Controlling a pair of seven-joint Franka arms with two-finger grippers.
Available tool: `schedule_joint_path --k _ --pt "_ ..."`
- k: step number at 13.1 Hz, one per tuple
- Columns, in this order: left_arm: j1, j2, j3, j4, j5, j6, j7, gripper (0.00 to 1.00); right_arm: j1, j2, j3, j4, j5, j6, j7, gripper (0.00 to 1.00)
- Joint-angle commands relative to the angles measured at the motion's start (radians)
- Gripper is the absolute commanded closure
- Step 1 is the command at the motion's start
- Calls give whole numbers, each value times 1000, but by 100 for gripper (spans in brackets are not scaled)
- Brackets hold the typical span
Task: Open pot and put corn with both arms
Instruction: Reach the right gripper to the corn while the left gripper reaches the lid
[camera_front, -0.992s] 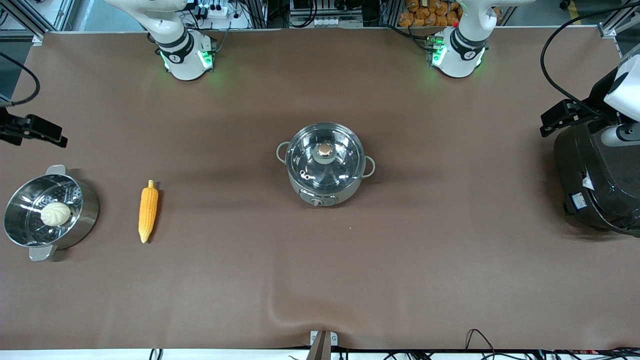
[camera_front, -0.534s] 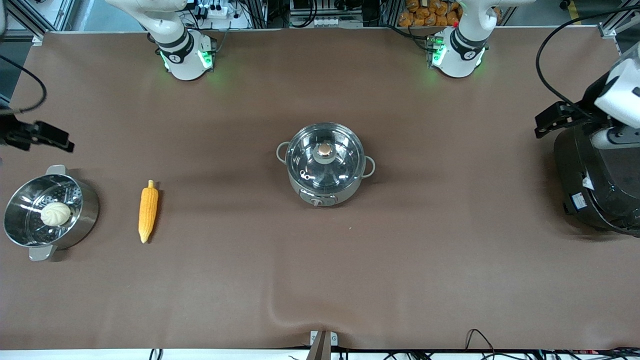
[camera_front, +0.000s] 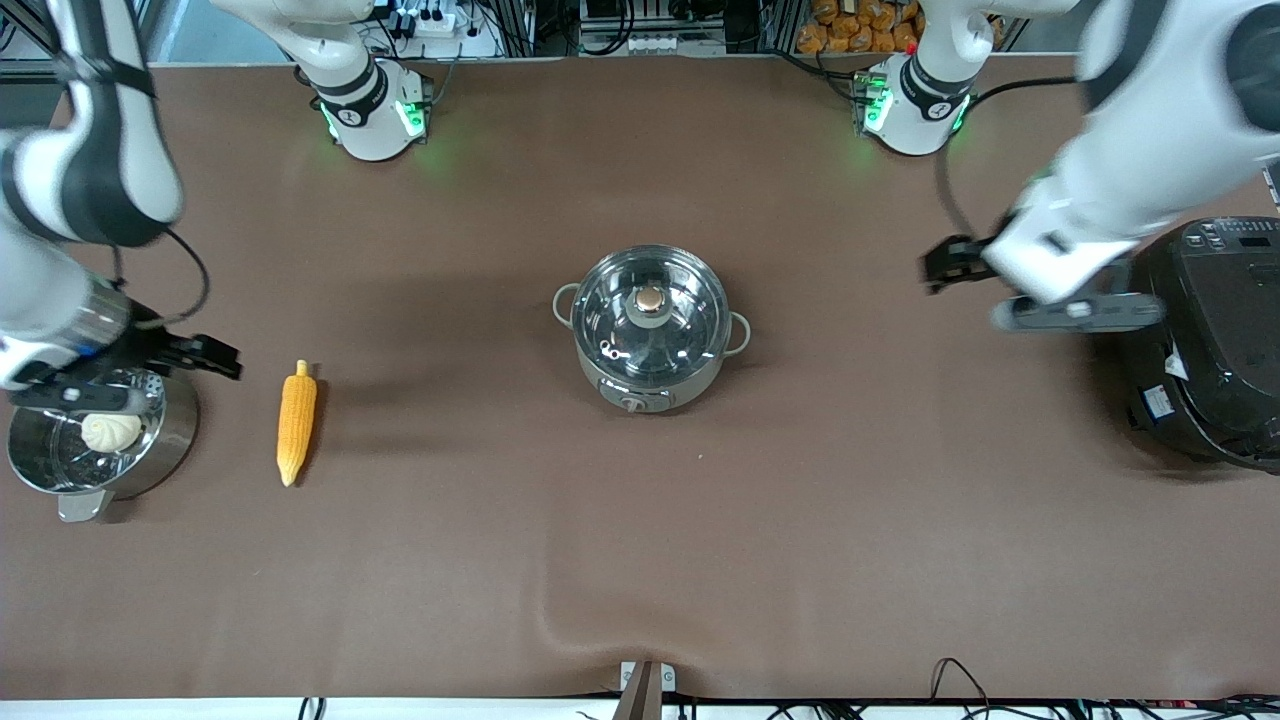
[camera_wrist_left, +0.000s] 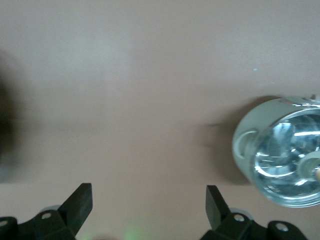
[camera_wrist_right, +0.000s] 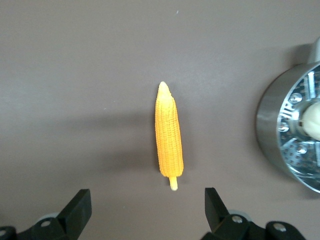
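My left gripper will next grab the glass lid by its center knob (camera_front: 649, 299) to open the pot for the corn (camera_front: 296, 422).
The pot (camera_front: 650, 330) stands mid-table with its glass lid (camera_front: 655, 315) on, and also shows in the left wrist view (camera_wrist_left: 280, 150). The corn (camera_front: 296, 422) lies on the table toward the right arm's end, tip pointing toward the front camera; it also shows in the right wrist view (camera_wrist_right: 168, 136). My right gripper (camera_front: 215, 358) is open and empty over the table between the steamer pot and the corn, seen in the right wrist view (camera_wrist_right: 147, 210) just off the cob's stem end. My left gripper (camera_front: 945, 265) is open and empty over bare table between the pot and the black cooker, as its wrist view (camera_wrist_left: 148, 205) shows.
A steel steamer pot (camera_front: 165, 440) with a white bun (camera_front: 110, 432) stands at the right arm's end, beside the corn. A big black cooker (camera_front: 1210, 340) stands at the left arm's end. A ripple in the brown table cover (camera_front: 600, 620) lies near the front edge.
Both arms have swung in over the table. The right gripper moved from the table's end to beside the corn. The left gripper moved off the black cooker toward the pot.
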Motion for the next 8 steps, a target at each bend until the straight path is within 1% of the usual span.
schedule_joint_path --k 1,2,3,4,6,7,8 --pt "-144 60 11 17 -44 67 -172 0 -9 54 5 -117 10 167 -32 0" --pt "-174 68 10 14 -47 116 -198 0 -8 124 5 -112 4 195 -82 0" --pt "-200 91 10 14 -44 153 -246 0 -6 169 5 -112 3 216 -102 0" --pt "-244 115 10 14 -41 177 -304 0 -5 203 4 -114 0 251 -105 0" --pt "-316 181 13 17 -34 222 -437 0 -6 241 4 -112 -8 276 -116 0" --pt "-361 217 16 17 -29 271 -505 0 -9 270 1 -92 -13 295 -116 0" --pt "-394 243 14 17 -9 323 -566 0 -26 327 -1 -48 -14 301 -115 0"
